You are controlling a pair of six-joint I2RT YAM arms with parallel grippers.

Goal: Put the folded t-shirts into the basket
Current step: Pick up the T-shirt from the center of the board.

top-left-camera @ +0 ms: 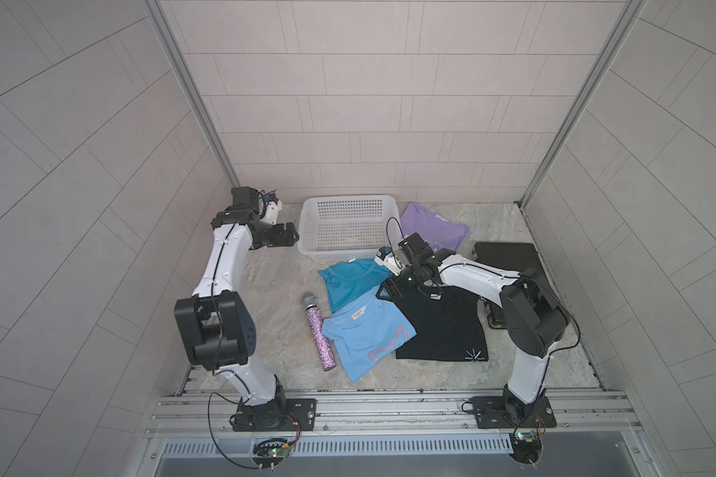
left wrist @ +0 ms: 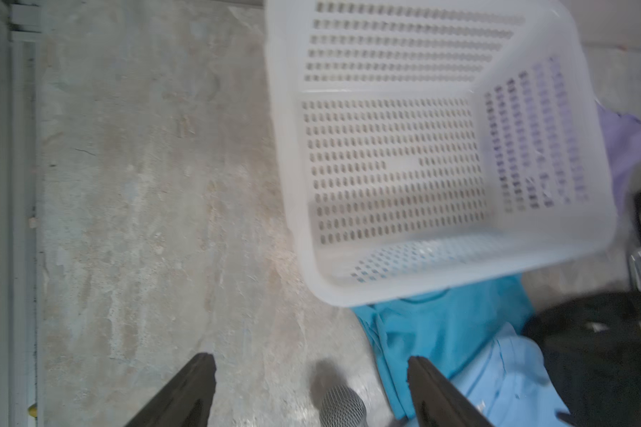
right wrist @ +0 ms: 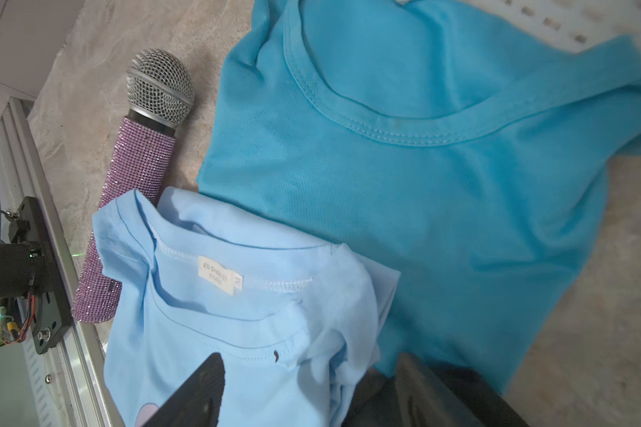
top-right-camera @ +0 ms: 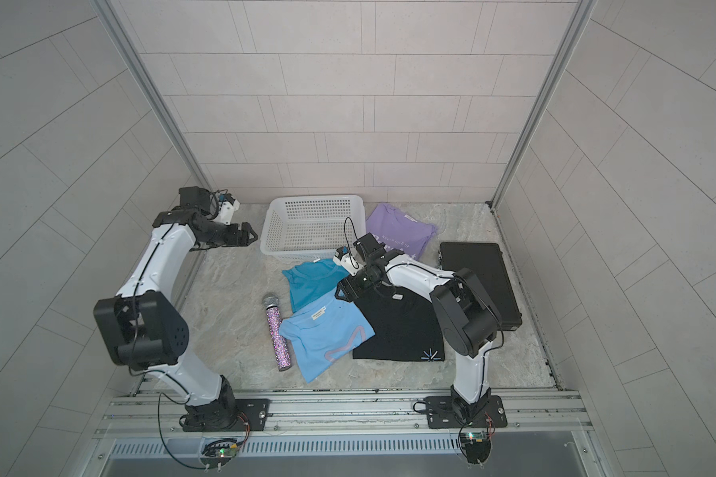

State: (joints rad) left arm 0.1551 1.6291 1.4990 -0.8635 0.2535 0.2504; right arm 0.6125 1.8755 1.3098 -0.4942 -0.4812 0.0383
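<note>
The light blue t-shirt needs to be laid folded into the basket (top-left-camera: pixel 306 227), so my left gripper will next grab it by its collar-end corner (top-left-camera: pixel 328 325) beside the microphone.
The white perforated basket (top-left-camera: pixel 306 227) stands empty at the back of the table, also seen in the left wrist view (left wrist: pixel 293 185). In front of it lie a teal t-shirt (top-left-camera: pixel 350 285), a light blue one (top-left-camera: pixel 364 342) overlapping it, and a black one (top-left-camera: pixel 443 326). A lavender t-shirt (top-left-camera: pixel 428 225) lies to the basket's right. My left gripper (top-left-camera: pixel 288 235) (left wrist: pixel 311 364) hangs open and empty just left of the basket. My right gripper (top-left-camera: pixel 387 289) (right wrist: pixel 309 360) is open over the spot where the light blue (right wrist: pixel 237 332), teal (right wrist: pixel 422 166) and black shirts meet.
A glittery purple microphone (top-left-camera: pixel 317 330) lies left of the light blue shirt, touching its edge. A flat black hard case (top-left-camera: pixel 509 258) sits at the right, partly under the right arm. Walls close in the back and both sides.
</note>
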